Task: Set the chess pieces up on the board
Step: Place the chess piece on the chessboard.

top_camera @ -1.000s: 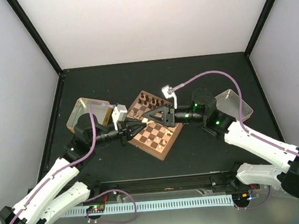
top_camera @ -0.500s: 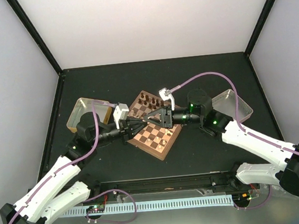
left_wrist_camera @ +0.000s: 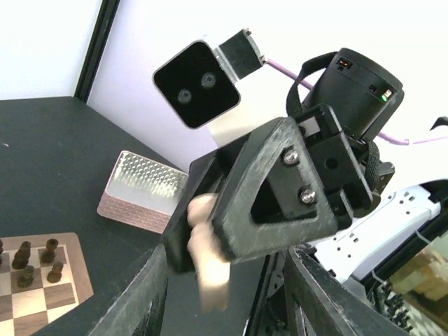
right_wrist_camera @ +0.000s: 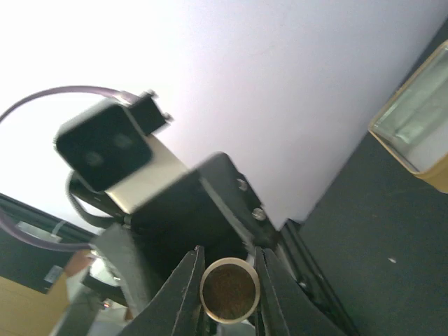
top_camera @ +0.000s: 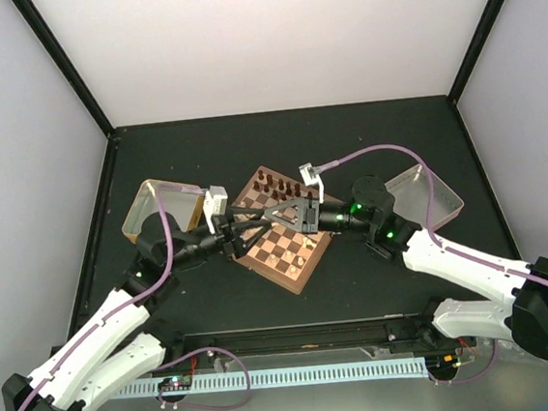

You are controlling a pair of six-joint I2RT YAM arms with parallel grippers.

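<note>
I will next grab the pale cream chess piece by its exposed top [left_wrist_camera: 213, 287] with my left gripper. The chess piece's round base is then free to stand on the board.
Above the board [top_camera: 283, 280] my two grippers meet tip to tip. My right gripper [top_camera: 271, 217] is shut on a pale cream chess piece [left_wrist_camera: 210, 269], whose round base [right_wrist_camera: 227, 290] fills the gap between its fingers [right_wrist_camera: 185, 287]. My left gripper [left_wrist_camera: 227, 294] stands open around that piece, its fingers [left_wrist_camera: 140, 294] wide on either side and apart from it. Dark brown pieces [top_camera: 274, 182] stand in rows along the board's far edge, also seen in the left wrist view [left_wrist_camera: 35, 255]. Several pale pieces [top_camera: 304, 257] stand near the board's front corner.
A metal tray [top_camera: 152, 203] lies left of the board and another metal tray [top_camera: 428, 191] lies to its right. The left arm's camera housing [right_wrist_camera: 105, 150] faces the right wrist closely. White walls enclose the black table.
My left gripper has opened off the pale piece, which stays in the right gripper. Both arms shifted only slightly over the board.
</note>
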